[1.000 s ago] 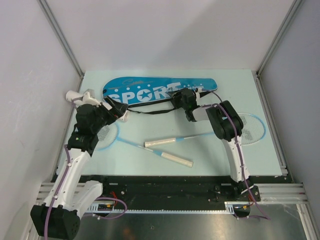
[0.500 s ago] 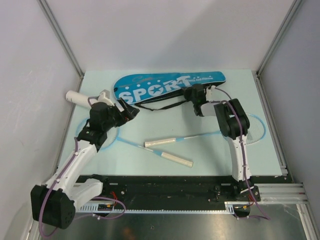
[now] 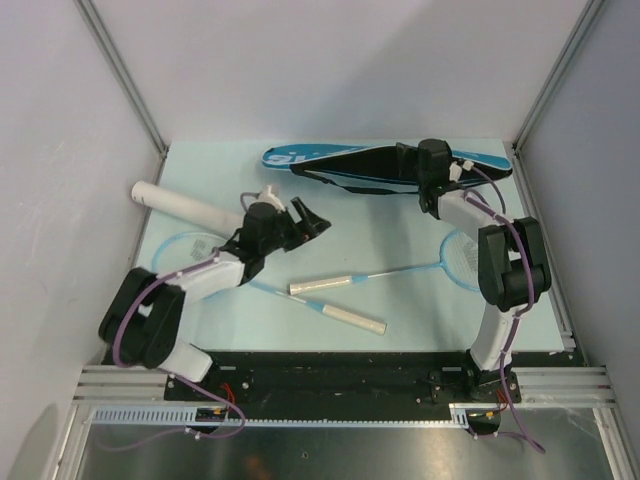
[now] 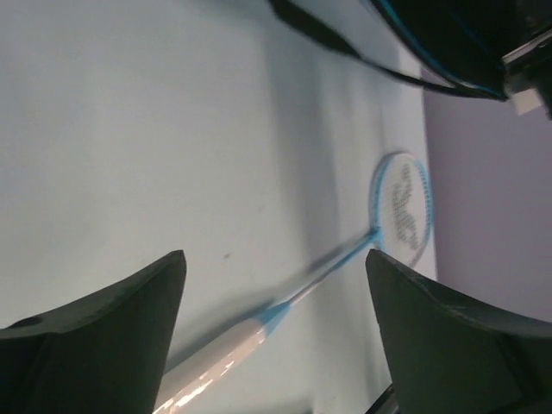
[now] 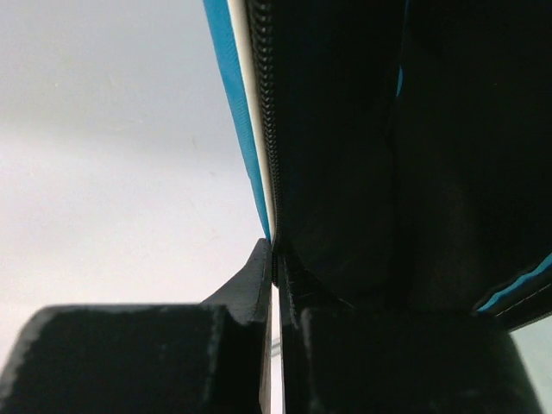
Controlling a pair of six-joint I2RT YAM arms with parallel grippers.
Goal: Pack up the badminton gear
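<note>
My left gripper will next grab the bag by its black edge near the bag's narrow blue end (image 3: 312,168), leaving the bag's opening free for rackets.
The blue racket bag (image 3: 330,157) lies along the back of the table, tipped so its black inside (image 5: 362,129) shows. My right gripper (image 3: 432,172) is shut on the bag's zipper edge (image 5: 274,259). One racket has its head (image 3: 470,255) at the right and its white handle (image 3: 320,285) mid-table. The other racket's shaft passes just by its handle's end, with its head (image 3: 190,250) on the left and its handle (image 3: 350,318) nearer the front. My left gripper (image 3: 312,215) hangs open over the middle of the table, holding nothing. In the left wrist view a racket's handle (image 4: 216,366) and shaft (image 4: 401,207) lie between the open fingers' tips (image 4: 274,256), its head beyond the right finger.
A white cardboard tube (image 3: 185,205) lies at the left, behind my left arm. The bag's black strap (image 4: 345,47) trails on the mat in front of the bag. Grey walls and metal posts close in the table on three sides.
My right gripper shut on the bag's edge and dragged it right and back, tipping it up. My left arm swung right toward the table's middle, uncovering the tube.
</note>
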